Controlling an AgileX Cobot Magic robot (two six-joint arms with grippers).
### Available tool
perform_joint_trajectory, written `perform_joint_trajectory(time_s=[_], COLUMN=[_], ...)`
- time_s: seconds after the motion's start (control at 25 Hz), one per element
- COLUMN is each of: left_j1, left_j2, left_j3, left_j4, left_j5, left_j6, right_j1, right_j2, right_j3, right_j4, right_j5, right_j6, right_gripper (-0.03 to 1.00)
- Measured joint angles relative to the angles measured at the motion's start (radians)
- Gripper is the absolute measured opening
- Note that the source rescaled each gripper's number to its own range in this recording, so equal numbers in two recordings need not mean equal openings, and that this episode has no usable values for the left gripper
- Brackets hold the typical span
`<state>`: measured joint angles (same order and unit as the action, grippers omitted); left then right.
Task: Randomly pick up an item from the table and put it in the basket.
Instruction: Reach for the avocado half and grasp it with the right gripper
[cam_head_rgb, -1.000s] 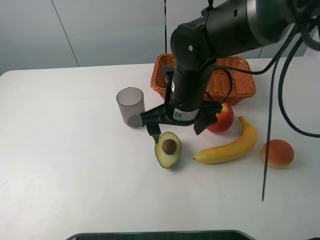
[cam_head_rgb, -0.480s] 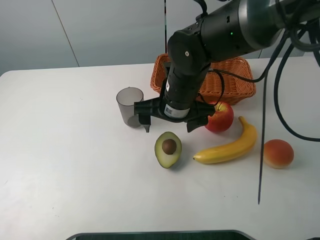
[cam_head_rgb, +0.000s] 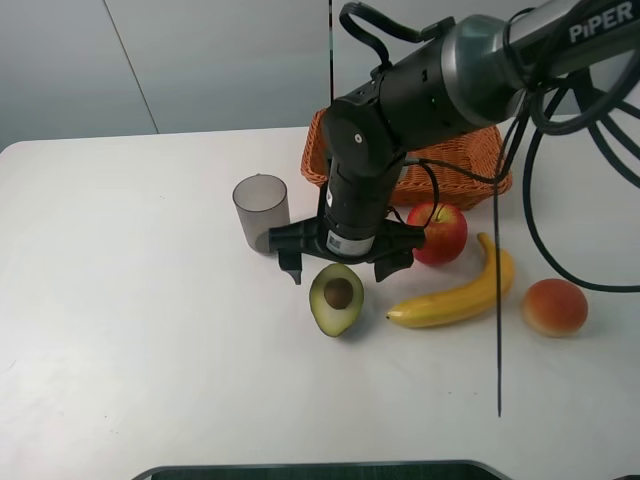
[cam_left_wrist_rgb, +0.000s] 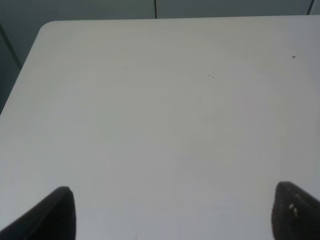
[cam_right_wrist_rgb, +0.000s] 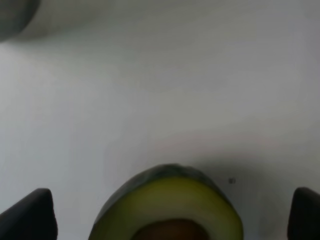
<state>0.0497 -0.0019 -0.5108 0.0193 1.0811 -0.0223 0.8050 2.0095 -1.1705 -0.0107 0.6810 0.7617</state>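
The halved avocado (cam_head_rgb: 337, 297) needs to go in the basket (cam_head_rgb: 478, 172). My right gripper will next grab it by its rounded green sides.
The halved avocado (cam_head_rgb: 337, 297) lies cut side up on the white table (cam_head_rgb: 130, 300), its brown pit showing. My right gripper (cam_head_rgb: 342, 267) reaches across from the right and hangs open just over the avocado's far end, one finger on each side. In the right wrist view the avocado (cam_right_wrist_rgb: 167, 205) sits between the open fingertips (cam_right_wrist_rgb: 30, 215) of the right gripper (cam_right_wrist_rgb: 167, 216). The wicker basket (cam_head_rgb: 478, 172) stands behind the arm. My left gripper (cam_left_wrist_rgb: 175, 215) is open over bare table (cam_left_wrist_rgb: 160, 110).
A grey translucent cup (cam_head_rgb: 261, 213) stands left of the gripper. A red apple (cam_head_rgb: 440, 232), a yellow banana (cam_head_rgb: 460, 293) and an orange-red fruit (cam_head_rgb: 554, 306) lie to the right. A thin black cable (cam_head_rgb: 498, 300) hangs down over the table.
My right gripper has turned level and shifted slightly left, staying open over the avocado. The avocado has not moved.
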Motion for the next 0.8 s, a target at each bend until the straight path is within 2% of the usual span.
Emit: perform_joint_trajectory(time_s=[0.68, 0.72, 0.76, 0.8], left_j1=[0.0, 0.0, 0.0, 0.0], left_j2=[0.0, 0.0, 0.0, 0.0], left_j3=[0.0, 0.0, 0.0, 0.0], left_j4=[0.0, 0.0, 0.0, 0.0], left_j5=[0.0, 0.0, 0.0, 0.0], left_j6=[0.0, 0.0, 0.0, 0.0], right_j1=[0.0, 0.0, 0.0, 0.0], right_j2=[0.07, 0.07, 0.07, 0.07], right_j3=[0.0, 0.0, 0.0, 0.0], right_j4=[0.029, 0.029, 0.029, 0.029], right_j5=[-0.024, -0.024, -0.024, -0.024], right_j6=[-0.015, -0.016, -0.018, -0.018], right_gripper=[1.0, 0.96, 0.79, 0.49])
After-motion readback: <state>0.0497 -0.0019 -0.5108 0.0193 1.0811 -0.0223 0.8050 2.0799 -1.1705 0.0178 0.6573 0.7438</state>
